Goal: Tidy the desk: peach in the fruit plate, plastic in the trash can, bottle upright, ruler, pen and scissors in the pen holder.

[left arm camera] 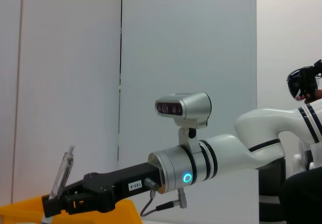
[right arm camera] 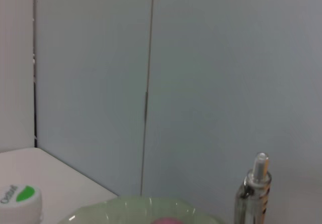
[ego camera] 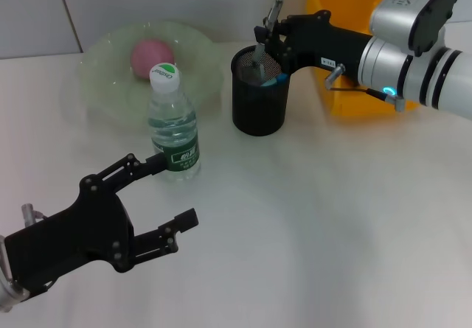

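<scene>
The pen's lower end (ego camera: 257, 68) is inside the black mesh pen holder's rim (ego camera: 245, 55) and the pen would stay in, so my right gripper releases the pen next.
My right gripper (ego camera: 264, 39) is shut on a clear silver-tipped pen (ego camera: 277, 5), held upright just above the black mesh pen holder (ego camera: 258, 110). The pen (left arm camera: 63, 171) and that gripper (left arm camera: 64, 202) also show in the left wrist view. Something blue (ego camera: 277, 80) sticks up inside the holder; I cannot tell whether it is the ruler or the scissors. A pink peach (ego camera: 151, 55) lies in the green fruit plate (ego camera: 103, 85). The bottle (ego camera: 174, 133) stands upright in front of the plate. Near the front left, my left gripper (ego camera: 175, 190) is open and holds nothing. Some plastic is in view.
A yellow trash can (ego camera: 352, 96) stands behind my right arm, to the right of the pen holder. The right wrist view shows the pen tip (right arm camera: 257, 181), the plate rim (right arm camera: 136, 204) and the bottle cap (right arm camera: 17, 200).
</scene>
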`<action>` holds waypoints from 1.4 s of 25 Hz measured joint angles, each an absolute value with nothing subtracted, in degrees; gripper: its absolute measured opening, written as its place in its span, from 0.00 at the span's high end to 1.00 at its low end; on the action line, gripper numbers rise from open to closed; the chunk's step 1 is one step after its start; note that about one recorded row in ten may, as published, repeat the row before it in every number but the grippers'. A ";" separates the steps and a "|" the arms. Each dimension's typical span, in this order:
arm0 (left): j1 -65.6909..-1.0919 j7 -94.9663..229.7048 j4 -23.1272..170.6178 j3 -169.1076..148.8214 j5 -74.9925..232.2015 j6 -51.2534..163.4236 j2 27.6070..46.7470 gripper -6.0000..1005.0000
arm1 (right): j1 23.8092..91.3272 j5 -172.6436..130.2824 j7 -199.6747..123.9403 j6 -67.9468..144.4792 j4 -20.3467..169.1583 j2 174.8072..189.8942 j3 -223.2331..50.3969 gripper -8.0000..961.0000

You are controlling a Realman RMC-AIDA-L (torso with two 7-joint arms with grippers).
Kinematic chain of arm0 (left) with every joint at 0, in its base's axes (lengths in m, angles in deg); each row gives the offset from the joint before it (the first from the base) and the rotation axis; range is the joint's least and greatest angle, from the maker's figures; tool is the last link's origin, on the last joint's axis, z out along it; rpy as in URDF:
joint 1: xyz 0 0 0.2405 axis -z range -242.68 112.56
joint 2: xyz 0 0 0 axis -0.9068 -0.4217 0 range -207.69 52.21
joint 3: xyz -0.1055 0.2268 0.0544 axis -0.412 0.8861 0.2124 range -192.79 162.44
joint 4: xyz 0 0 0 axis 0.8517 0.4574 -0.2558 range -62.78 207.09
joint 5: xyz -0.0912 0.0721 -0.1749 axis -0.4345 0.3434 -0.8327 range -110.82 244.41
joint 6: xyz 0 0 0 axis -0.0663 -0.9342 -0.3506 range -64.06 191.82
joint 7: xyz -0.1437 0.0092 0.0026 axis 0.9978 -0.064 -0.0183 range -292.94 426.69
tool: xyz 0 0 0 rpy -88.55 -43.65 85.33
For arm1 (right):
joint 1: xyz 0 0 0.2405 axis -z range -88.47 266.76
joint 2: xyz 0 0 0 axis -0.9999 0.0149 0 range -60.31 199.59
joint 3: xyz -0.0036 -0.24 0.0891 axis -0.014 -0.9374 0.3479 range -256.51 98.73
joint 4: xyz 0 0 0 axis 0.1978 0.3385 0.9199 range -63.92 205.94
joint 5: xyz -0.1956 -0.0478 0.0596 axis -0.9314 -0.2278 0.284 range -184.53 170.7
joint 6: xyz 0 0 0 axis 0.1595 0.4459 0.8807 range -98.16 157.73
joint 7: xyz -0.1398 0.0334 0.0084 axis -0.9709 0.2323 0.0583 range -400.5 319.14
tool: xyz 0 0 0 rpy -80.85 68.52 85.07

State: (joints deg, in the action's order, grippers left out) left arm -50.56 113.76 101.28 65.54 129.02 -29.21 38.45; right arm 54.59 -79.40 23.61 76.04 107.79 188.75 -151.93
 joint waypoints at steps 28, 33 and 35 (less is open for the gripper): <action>-50.26 116.69 101.44 65.58 130.18 -29.81 35.91 0.16 | 65.81 -83.53 35.34 99.15 122.39 186.36 -142.55 0.28; -49.25 117.97 101.74 63.20 134.22 -29.94 35.69 0.16 | 66.77 -100.69 35.67 126.09 121.13 182.25 -126.20 0.16; -49.19 117.97 101.80 62.95 134.53 -29.95 35.74 0.16 | 66.92 -103.30 35.11 127.74 120.66 181.82 -125.59 0.15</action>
